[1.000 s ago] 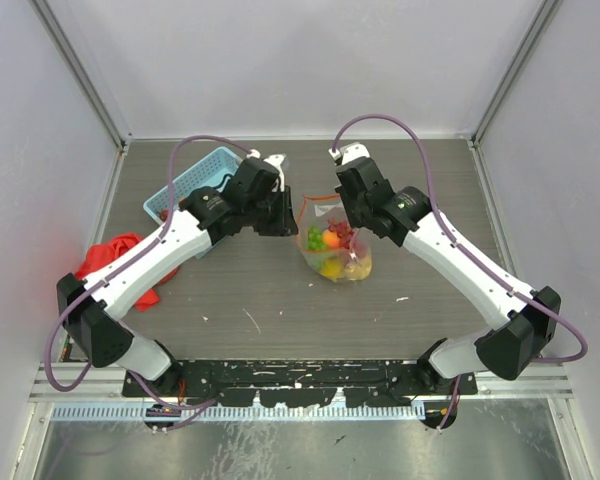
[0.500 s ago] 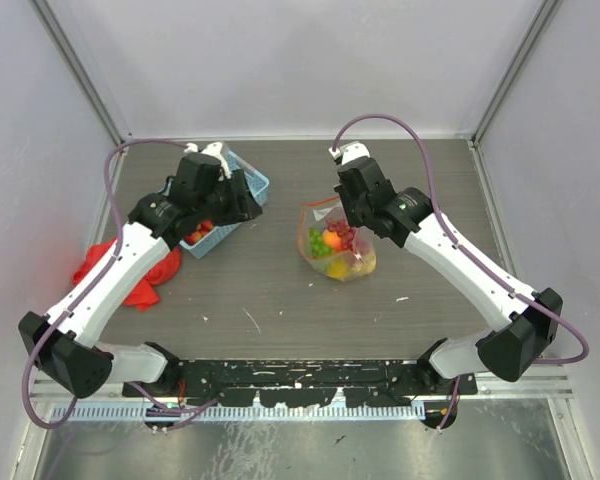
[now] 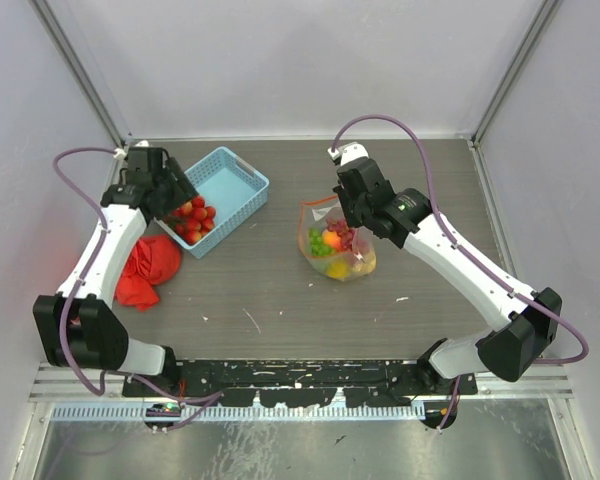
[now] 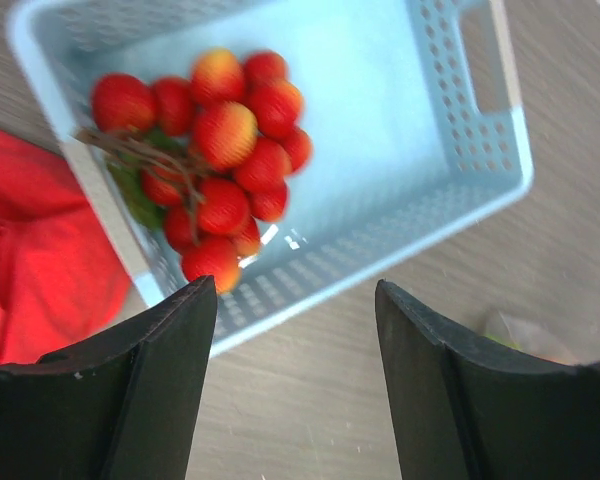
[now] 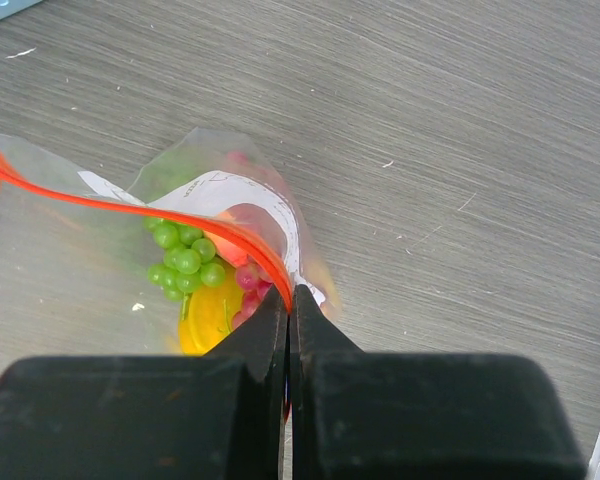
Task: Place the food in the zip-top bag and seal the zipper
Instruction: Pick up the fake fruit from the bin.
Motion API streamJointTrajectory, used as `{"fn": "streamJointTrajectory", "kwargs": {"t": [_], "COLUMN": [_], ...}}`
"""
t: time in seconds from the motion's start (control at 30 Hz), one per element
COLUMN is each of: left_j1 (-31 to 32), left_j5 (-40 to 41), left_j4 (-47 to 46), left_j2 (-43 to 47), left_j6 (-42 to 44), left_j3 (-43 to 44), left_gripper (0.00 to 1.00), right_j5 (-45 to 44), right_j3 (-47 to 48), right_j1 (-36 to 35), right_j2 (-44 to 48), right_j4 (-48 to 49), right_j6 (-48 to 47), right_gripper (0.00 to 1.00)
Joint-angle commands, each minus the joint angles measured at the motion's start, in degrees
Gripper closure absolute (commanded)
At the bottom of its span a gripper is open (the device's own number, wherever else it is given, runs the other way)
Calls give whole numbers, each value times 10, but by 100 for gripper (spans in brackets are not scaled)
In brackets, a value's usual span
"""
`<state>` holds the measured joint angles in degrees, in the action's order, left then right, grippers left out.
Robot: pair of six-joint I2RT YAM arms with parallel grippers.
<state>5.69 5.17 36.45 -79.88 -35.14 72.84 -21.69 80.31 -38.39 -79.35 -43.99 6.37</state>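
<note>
Next, my left gripper takes the bunch of red lychees by its gathered brown stems. The lychees then hang free to enter the zip-top bag (image 3: 344, 264).
The clear zip-top bag (image 3: 344, 264) lies mid-table with green grapes (image 5: 184, 256), a yellow lemon (image 5: 208, 318) and a peach (image 3: 332, 239) inside. My right gripper (image 5: 289, 292) is shut on the red-orange zipper (image 5: 160, 212) at the bag's mouth, holding that edge up. A bunch of red lychees (image 4: 225, 150) lies in the near-left corner of the light-blue basket (image 4: 500, 150). My left gripper (image 4: 295, 300) hovers open just beside that corner, above the table, with nothing between its fingers; in the top view it (image 3: 173, 197) sits at the basket's left side.
A red cloth (image 3: 143, 270) is bunched on the table left of the basket (image 3: 242, 175), under the left arm. Grey walls enclose the table on three sides. Bare wood-grain tabletop lies between basket and bag.
My left arm has swung from the bag's left edge back to the basket, and its jaws have opened. The right gripper and the bag stay put.
</note>
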Motion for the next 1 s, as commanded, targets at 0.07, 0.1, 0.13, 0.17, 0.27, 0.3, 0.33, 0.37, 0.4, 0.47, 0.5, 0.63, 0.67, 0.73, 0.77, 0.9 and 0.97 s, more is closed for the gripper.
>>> {"fn": "streamJointTrajectory", "kwargs": {"t": [0.07, 0.1, 0.13, 0.17, 0.27, 0.3, 0.33, 0.37, 0.4, 0.47, 0.5, 0.63, 0.67, 0.73, 0.77, 0.9, 0.97], "left_j1": [-94, -105, -115, -120, -130, -132, -134, -136, -139, -141, -141, -141, -142, -141, -141, -141, -141], "left_j5": [17, 16, 20, 28, 34, 35, 35, 38, 39, 37, 32, 16, 16, 9, 2, -24, -32], "left_j4": [-72, -73, -74, -75, -81, -85, -88, -89, -84, -79, -80, -93, -92, -92, -94, -103, -110], "left_j2": [-41, -50, -59, -67, -91, -98, -108, -122, -132, -149, -154, -172, -175, -181, -183, -188, -189], "left_j6": [-16, -17, -16, -16, -11, -9, -6, -4, -4, -3, -3, -5, -5, -5, -5, -6, -9], "left_j3": [6, 10, 13, 17, 26, 30, 34, 40, 47, 58, 60, 56, 56, 54, 53, 45, 39], "left_gripper": [34, 34, 34, 34, 34, 34, 34, 35, 35, 38, 40, 48, 50, 53, 56, 62, 63], "right_j5": [4, 5, 6, 7, 11, 12, 13, 13, 12, 13, 12, 9, 8, 8, 8, 10, 10], "right_j3": [2, 1, 0, -1, -2, -2, -1, -2, -2, -1, -2, -2, -1, 0, 1, 6, 6], "right_j1": [2, 2, 2, 2, 2, 2, 2, 2, 3, 2, 2, 2, 2, 2, 2, 2, 2], "right_j2": [21, 22, 22, 21, 19, 18, 18, 17, 18, 18, 17, 16, 16, 13, 12, 5, 3], "right_j4": [33, 33, 33, 34, 38, 38, 38, 38, 38, 38, 38, 37, 37, 37, 37, 37, 37], "right_j6": [2, 2, 2, 2, 2, 2, 2, 1, 1, 1, 1, 1, 0, 0, 0, 0, 0], "right_gripper": [99, 99, 99, 99, 99, 99, 99, 99, 99, 99, 99, 99, 99, 99, 99, 99, 99]}}
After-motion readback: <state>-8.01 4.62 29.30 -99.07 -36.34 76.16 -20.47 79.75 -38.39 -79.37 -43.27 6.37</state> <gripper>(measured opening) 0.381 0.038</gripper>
